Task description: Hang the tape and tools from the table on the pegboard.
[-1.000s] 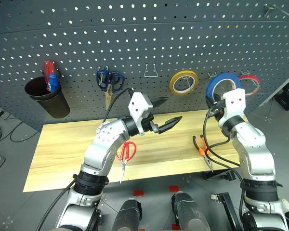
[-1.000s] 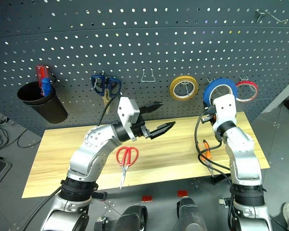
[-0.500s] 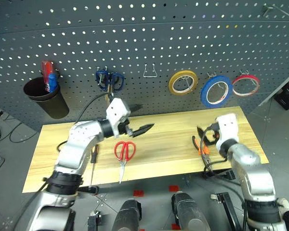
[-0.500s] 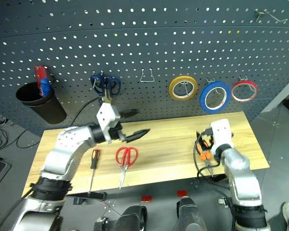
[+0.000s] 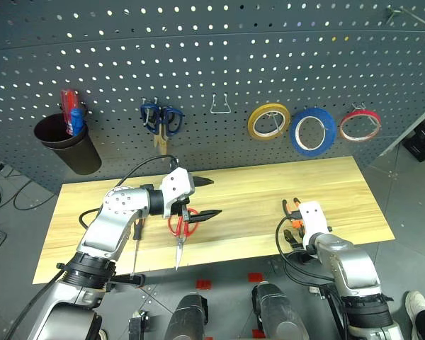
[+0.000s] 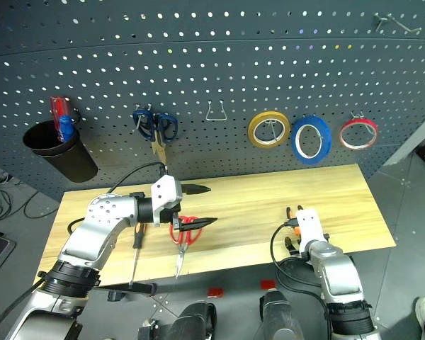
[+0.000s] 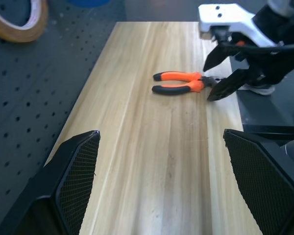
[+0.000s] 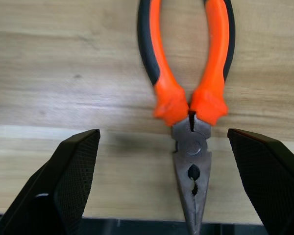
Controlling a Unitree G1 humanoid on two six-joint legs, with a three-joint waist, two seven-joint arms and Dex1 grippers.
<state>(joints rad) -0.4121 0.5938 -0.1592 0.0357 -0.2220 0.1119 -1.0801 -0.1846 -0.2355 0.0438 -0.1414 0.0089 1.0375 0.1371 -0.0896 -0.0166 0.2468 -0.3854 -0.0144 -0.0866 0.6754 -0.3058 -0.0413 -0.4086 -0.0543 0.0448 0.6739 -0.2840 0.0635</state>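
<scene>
The robot's right gripper next needs to grab the pliers (image 8: pixel 188 98) by their orange handles, near the pivot, so that their metal nose (image 8: pixel 192 166) stays free to slip down through a pegboard hook.
The blue tape (image 5: pixel 312 132) hangs on a hook of the dark pegboard (image 5: pixel 219 57), between a yellow ring and a red ring. On the wooden table (image 5: pixel 255 191) lie the orange-handled pliers (image 8: pixel 188 98), the red-handled scissors (image 5: pixel 182 225) and the screwdriver (image 5: pixel 136 241). My right gripper (image 7: pixel 219 71) stands open low over the pliers' metal nose, one finger on each side, holding nothing. My left gripper (image 5: pixel 207 197) hovers open just above the red scissors' handles, partly covering them.
Blue-handled scissors (image 5: pixel 161 119), an empty wire hook (image 5: pixel 222 106), a yellow tape ring (image 5: pixel 269 120) and a red tape ring (image 5: pixel 360 125) hang on the board. A black cup (image 5: pixel 67 145) with pens is mounted at far left. The pliers lie close to the table's front edge.
My right gripper opened, left the blue tape hanging on its hook and dropped to the table over the pliers. My left arm swung left and down to above the red scissors.
</scene>
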